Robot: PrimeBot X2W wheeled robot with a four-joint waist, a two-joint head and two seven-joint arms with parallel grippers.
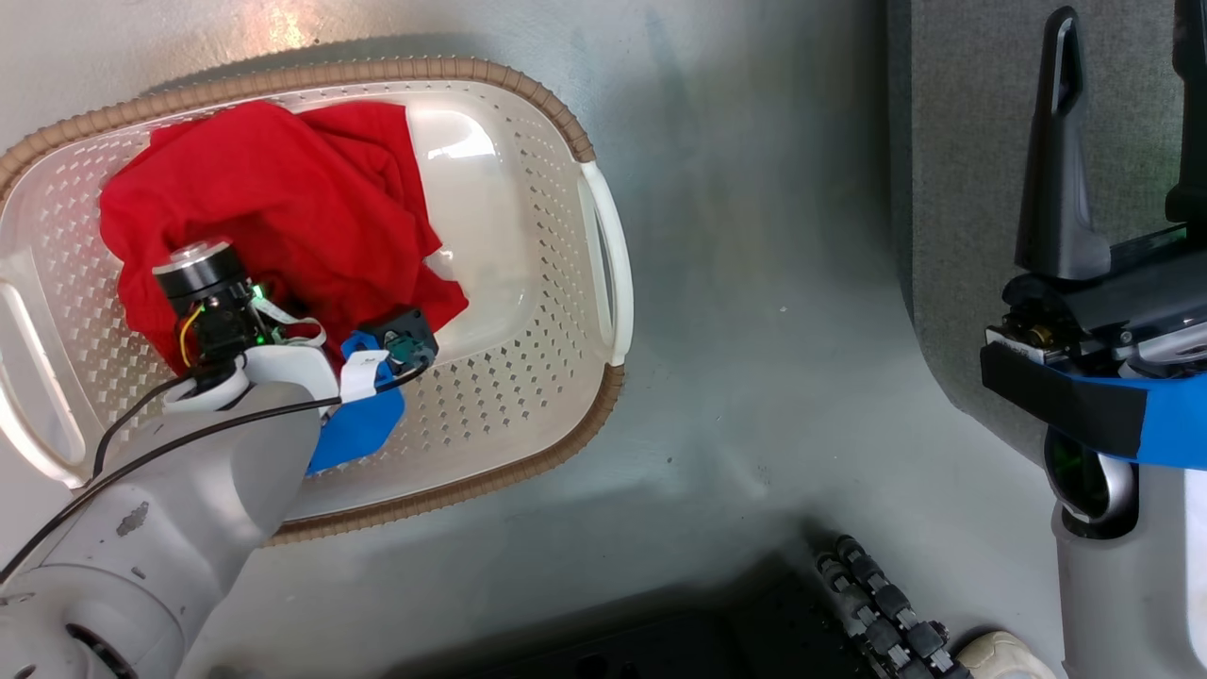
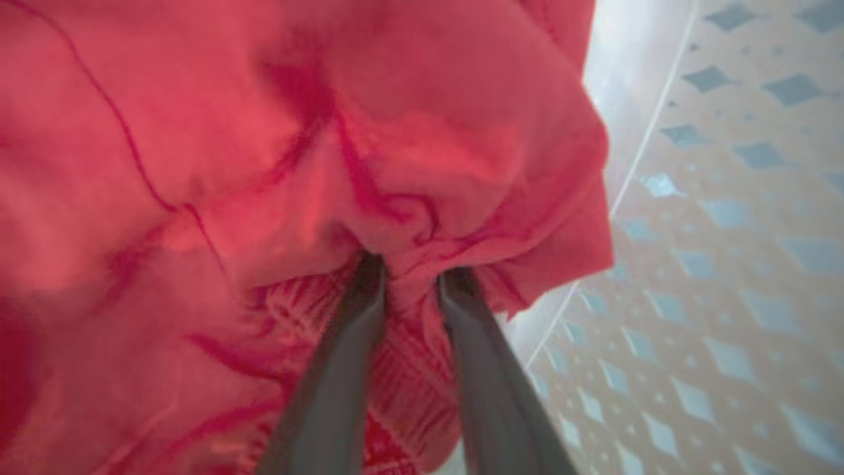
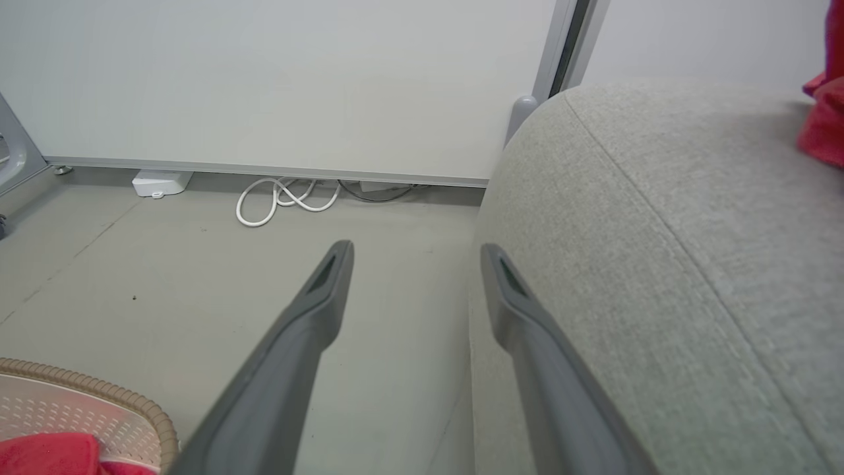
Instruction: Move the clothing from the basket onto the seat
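Note:
I need to grab the red garment by its white-trimmed edge with my right gripper next, to get the clothing [image 1: 283, 209] settled on the seat [image 1: 962, 189].
The cream perforated basket [image 1: 556, 377] with a brown rim sits on the floor at the left. A crumpled red garment [image 1: 283, 198] lies in its left half. My left arm reaches down into it, and the left gripper [image 2: 415, 267] is shut on a bunched fold of that red garment [image 2: 422, 145]. Its fingertips are buried in the cloth. Far to the right, my right gripper [image 1: 1127, 38] stands open and holds nothing, above the edge of the grey seat [image 1: 962, 189]. The right gripper [image 3: 415, 251] points past the seat [image 3: 659, 264], where a second red garment [image 3: 821, 125] lies at the frame's edge.
Grey floor separates the basket from the seat. My dark base and a black cable chain [image 1: 877, 604] fill the bottom of the head view. A coiled white cable [image 3: 283, 198] and a small white box [image 3: 161, 183] lie along the far wall. The basket's rim [image 3: 132, 402] is low left.

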